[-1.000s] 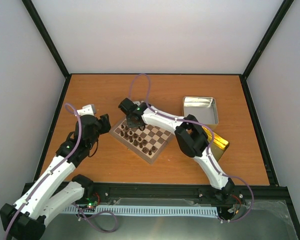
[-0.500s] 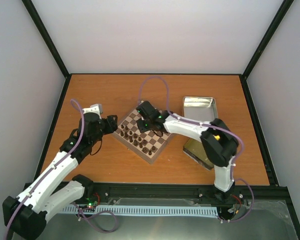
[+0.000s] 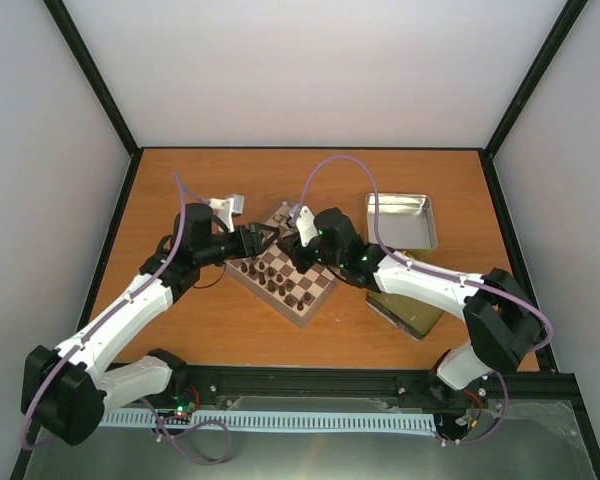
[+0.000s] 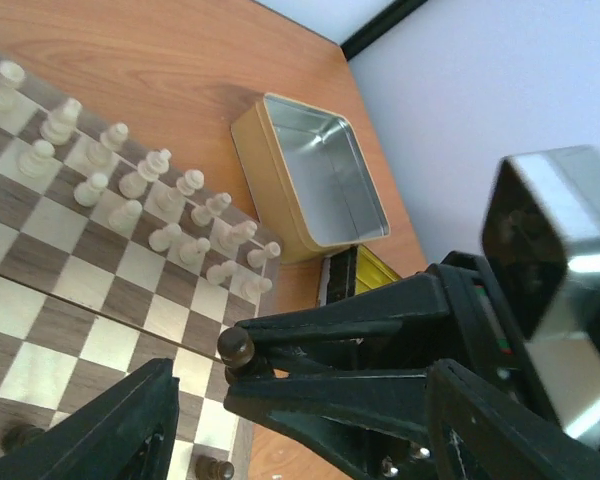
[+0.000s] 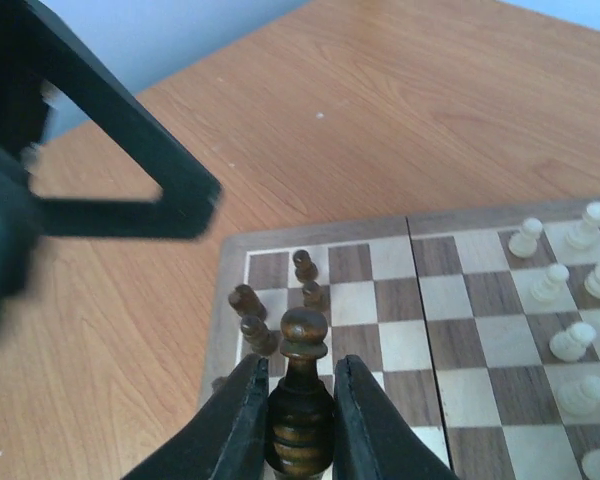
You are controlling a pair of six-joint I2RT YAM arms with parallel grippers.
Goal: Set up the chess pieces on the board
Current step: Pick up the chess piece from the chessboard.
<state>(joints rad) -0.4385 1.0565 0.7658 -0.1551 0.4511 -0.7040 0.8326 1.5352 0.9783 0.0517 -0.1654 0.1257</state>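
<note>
The left gripper should next grab the dark brown chess piece by its round head (image 4: pixel 235 346), so that the piece's base stays free to stand on a square.
My right gripper (image 5: pixel 299 378) is shut on a dark brown chess piece (image 5: pixel 304 338) and holds it upright above the middle of the board. Four dark chess pieces (image 5: pixel 305 266) stand on the squares just beyond it. In the left wrist view the same piece (image 4: pixel 235 346) shows pinched at the right gripper's fingertips. My left gripper (image 4: pixel 305 400) is open, its fingers wide on either side of the right gripper's tips. From the top, both grippers meet over the board's (image 3: pixel 310 290) middle, the left gripper (image 3: pixel 259 240) facing the right gripper (image 3: pixel 283 243).
Cream chessmen (image 4: pixel 130 182) stand in two rows on the board's other side. A silver tin (image 3: pixel 401 220) lies right of the board, a gold tin (image 3: pixel 412 305) under my right forearm. The tin (image 4: pixel 310 175) also shows beyond the cream rows.
My left arm has swung right to the board and its jaws have widened. My right arm has drawn back to the right with the dark piece in its jaws.
</note>
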